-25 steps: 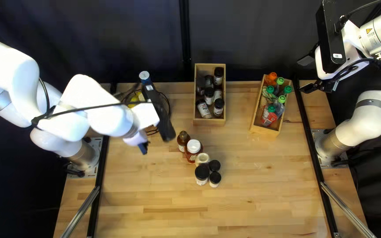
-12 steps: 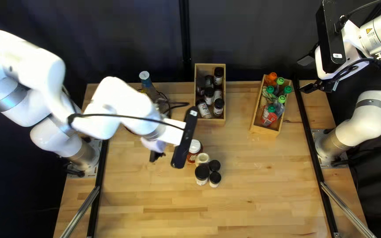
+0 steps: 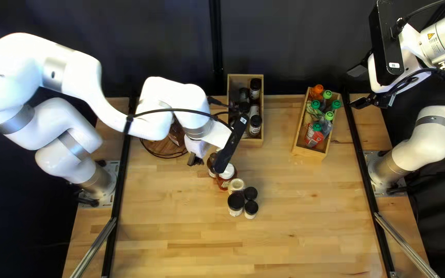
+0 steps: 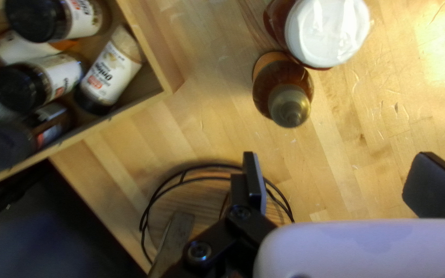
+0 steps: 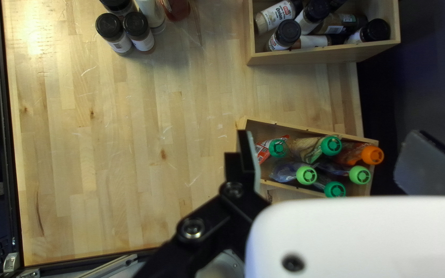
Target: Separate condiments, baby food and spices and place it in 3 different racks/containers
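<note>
My left gripper is going to grab the amber bottle by its gold-coloured cap (image 3: 212, 158) next. It will put the bottle with the condiments in the round wire rack (image 3: 158, 146).
Above the round wire rack's near side (image 3: 165, 148), my left gripper (image 3: 195, 160) hangs just left of the amber bottle (image 3: 211, 163). In its wrist view the left gripper (image 4: 343, 188) is open and holds nothing; the bottle (image 4: 283, 90) and white-lidded jar (image 4: 328, 31) stand ahead of it. Beside them are a cream-topped jar (image 3: 236, 185) and several black-lidded jars (image 3: 236, 201). Spice jars fill one wooden box (image 3: 245, 143); pouches with coloured caps fill another (image 3: 309, 152). My right gripper (image 3: 359, 86) is raised at the back right; in its wrist view this gripper (image 5: 340, 162) is open, nothing held.
My left forearm (image 3: 173, 105) crosses over the wire rack and partly covers it. The spice box's corner (image 4: 168, 82) lies ahead of my left gripper to one side. A dark curtain (image 3: 294, 46) hangs behind the table's far edge.
My left arm has swung toward the right of the top left view, its gripper moving from over the table's left part to near the amber bottle. The right arm and the boxes are unmoved.
</note>
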`<action>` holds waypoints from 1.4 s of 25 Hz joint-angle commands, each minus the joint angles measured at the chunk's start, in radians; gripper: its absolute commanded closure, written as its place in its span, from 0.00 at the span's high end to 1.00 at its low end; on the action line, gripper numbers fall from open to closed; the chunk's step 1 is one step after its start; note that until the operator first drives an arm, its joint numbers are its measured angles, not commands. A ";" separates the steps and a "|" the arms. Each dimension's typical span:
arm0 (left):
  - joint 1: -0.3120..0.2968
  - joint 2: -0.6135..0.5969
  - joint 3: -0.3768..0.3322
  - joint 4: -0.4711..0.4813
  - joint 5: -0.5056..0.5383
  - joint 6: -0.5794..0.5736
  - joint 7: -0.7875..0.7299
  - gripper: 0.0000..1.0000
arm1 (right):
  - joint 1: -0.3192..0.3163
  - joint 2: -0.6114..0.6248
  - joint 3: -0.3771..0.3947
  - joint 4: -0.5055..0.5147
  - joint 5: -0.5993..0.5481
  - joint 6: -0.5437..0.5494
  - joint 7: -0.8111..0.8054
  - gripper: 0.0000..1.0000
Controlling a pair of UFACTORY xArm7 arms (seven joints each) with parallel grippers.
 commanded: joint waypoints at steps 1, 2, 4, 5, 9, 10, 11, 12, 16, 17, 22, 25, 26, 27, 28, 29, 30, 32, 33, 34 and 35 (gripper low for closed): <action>-0.014 0.050 0.020 -0.005 -0.037 -0.042 0.042 1.00 | 0.000 0.000 0.000 0.000 0.000 0.000 0.000 1.00; -0.016 0.064 0.025 -0.004 -0.047 -0.051 0.052 1.00 | 0.000 0.000 0.000 0.000 0.000 0.000 0.000 1.00; -0.018 0.087 0.034 -0.003 -0.065 -0.068 0.071 1.00 | 0.000 0.000 0.000 0.000 0.000 0.000 0.000 1.00; -0.018 0.096 0.037 -0.004 -0.072 -0.074 0.079 1.00 | 0.000 0.000 0.000 0.000 0.000 0.000 0.000 1.00; -0.018 0.134 0.050 -0.021 -0.107 -0.124 0.111 1.00 | 0.000 0.000 0.000 0.000 0.000 0.000 0.000 1.00; -0.018 0.135 0.050 -0.024 -0.107 -0.130 0.110 1.00 | 0.000 0.000 0.000 0.000 0.000 0.000 0.000 1.00; -0.018 0.140 0.051 -0.029 -0.112 -0.137 0.113 0.97 | 0.000 0.000 0.000 0.000 0.000 0.000 0.000 1.00; -0.019 0.144 0.052 -0.031 -0.117 -0.141 0.117 0.82 | 0.000 0.000 0.000 0.000 0.000 0.000 0.000 1.00; -0.020 0.163 0.056 -0.027 -0.142 -0.143 0.140 0.00 | 0.000 0.000 0.000 0.000 0.000 0.000 0.000 1.00; -0.020 0.165 0.056 -0.026 -0.144 -0.143 0.143 0.00 | 0.000 0.000 0.000 0.000 0.000 0.000 0.000 1.00; -0.016 0.135 0.049 -0.027 -0.108 -0.125 0.113 0.00 | 0.000 0.000 0.000 0.000 0.000 0.000 0.000 1.00; 0.010 0.047 0.016 -0.034 -0.006 -0.070 0.030 0.00 | 0.000 0.000 0.000 0.000 0.000 0.000 0.000 1.00; 0.027 0.008 -0.004 -0.038 0.036 -0.041 -0.006 0.00 | 0.000 0.000 0.000 0.000 0.000 0.000 0.000 1.00; 0.040 -0.020 -0.019 -0.041 0.066 -0.019 -0.031 0.00 | 0.000 0.000 0.000 0.000 0.000 0.000 0.000 1.00; 0.056 -0.050 -0.033 -0.044 0.096 0.004 -0.054 0.00 | 0.000 0.000 0.000 0.000 0.000 0.000 0.000 1.00; 0.075 -0.082 -0.049 -0.048 0.127 0.030 -0.075 0.00 | 0.000 0.000 0.000 0.000 0.000 0.000 0.000 1.00; 0.087 -0.101 -0.057 -0.050 0.144 0.047 -0.087 0.00 | 0.000 0.000 0.000 0.000 0.000 0.000 0.000 1.00; 0.126 -0.154 -0.077 -0.059 0.195 0.089 -0.115 0.00 | 0.000 0.000 0.000 0.000 0.000 0.000 0.000 1.00; 0.137 -0.167 -0.080 -0.061 0.208 0.100 -0.120 0.00 | 0.000 0.000 0.000 0.000 0.000 0.000 0.000 1.00; 0.154 -0.185 -0.087 -0.063 0.227 0.117 -0.131 0.00 | 0.000 0.000 0.000 0.000 0.000 0.000 0.000 1.00; 0.161 -0.191 -0.089 -0.063 0.234 0.124 -0.133 0.00 | 0.000 0.000 0.000 0.000 0.000 0.000 0.000 1.00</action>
